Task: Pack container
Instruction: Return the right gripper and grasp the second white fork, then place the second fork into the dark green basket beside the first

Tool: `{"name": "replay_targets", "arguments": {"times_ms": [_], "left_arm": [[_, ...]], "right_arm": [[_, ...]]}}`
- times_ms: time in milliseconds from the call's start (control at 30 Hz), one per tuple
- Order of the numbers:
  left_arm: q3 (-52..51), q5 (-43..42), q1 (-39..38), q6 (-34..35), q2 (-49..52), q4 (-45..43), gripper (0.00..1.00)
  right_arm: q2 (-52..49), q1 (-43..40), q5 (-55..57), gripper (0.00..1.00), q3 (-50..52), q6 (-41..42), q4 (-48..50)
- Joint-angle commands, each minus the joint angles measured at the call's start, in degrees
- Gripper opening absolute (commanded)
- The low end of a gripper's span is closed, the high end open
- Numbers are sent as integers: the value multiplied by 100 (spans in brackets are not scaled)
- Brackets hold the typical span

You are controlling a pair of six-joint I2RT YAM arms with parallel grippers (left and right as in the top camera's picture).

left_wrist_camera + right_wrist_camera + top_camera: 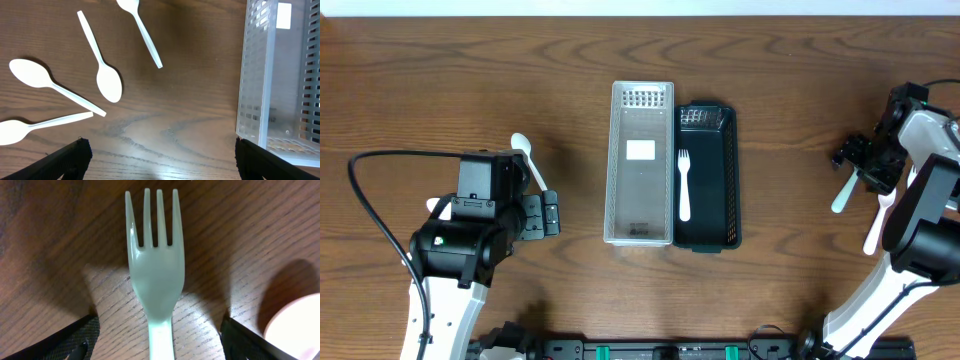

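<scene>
My right gripper is ready to close on the pale green plastic fork. The fork is between both open fingers at its handle, so my fingers would hold the fork if they closed now.
A clear slotted container and a black slotted container stand side by side at the table's middle. One white fork lies in the black one. My right gripper is open and low over the table at the far right. Its fingers straddle the handle of a pale green plastic fork that lies flat, without touching it. My left gripper is open and empty, left of the clear container. Several white spoons lie on the wood ahead of it.
A white spoon bowl lies just right of my right fingers. Two white utensils show by the right arm in the overhead view. One spoon shows beside the left arm; that arm hides the others. A black cable loops at the left.
</scene>
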State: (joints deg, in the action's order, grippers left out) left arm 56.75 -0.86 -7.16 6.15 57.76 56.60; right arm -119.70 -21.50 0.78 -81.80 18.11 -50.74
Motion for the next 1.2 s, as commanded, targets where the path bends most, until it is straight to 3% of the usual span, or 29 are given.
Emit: {"name": "replay_targets", "arguments": {"times_ms": [0, 133, 233, 500, 700, 800, 867, 1167], "left_arm": [[122, 63, 22, -9, 22, 15, 94], [122, 63, 22, -9, 22, 15, 94], [122, 63, 22, -7, 22, 15, 94], [122, 63, 24, -9, 22, 15, 94], [122, 63, 22, -9, 22, 15, 94], [122, 63, 24, -9, 22, 15, 94], [122, 63, 24, -9, 22, 15, 94], [122, 63, 24, -9, 22, 13, 94]], "right_arm": [[-162, 105, -131, 80, 323, -103, 129], [-162, 107, -146, 78, 358, -105, 153], [-162, 107, -149, 71, 358, -103, 149], [-162, 111, -192, 40, 358, -103, 146], [-162, 111, -195, 10, 358, -103, 146], [-162, 111, -238, 8, 358, -103, 146], [-160, 111, -278, 2, 356, -103, 146], [411, 404, -560, 1, -9, -83, -363]]}}
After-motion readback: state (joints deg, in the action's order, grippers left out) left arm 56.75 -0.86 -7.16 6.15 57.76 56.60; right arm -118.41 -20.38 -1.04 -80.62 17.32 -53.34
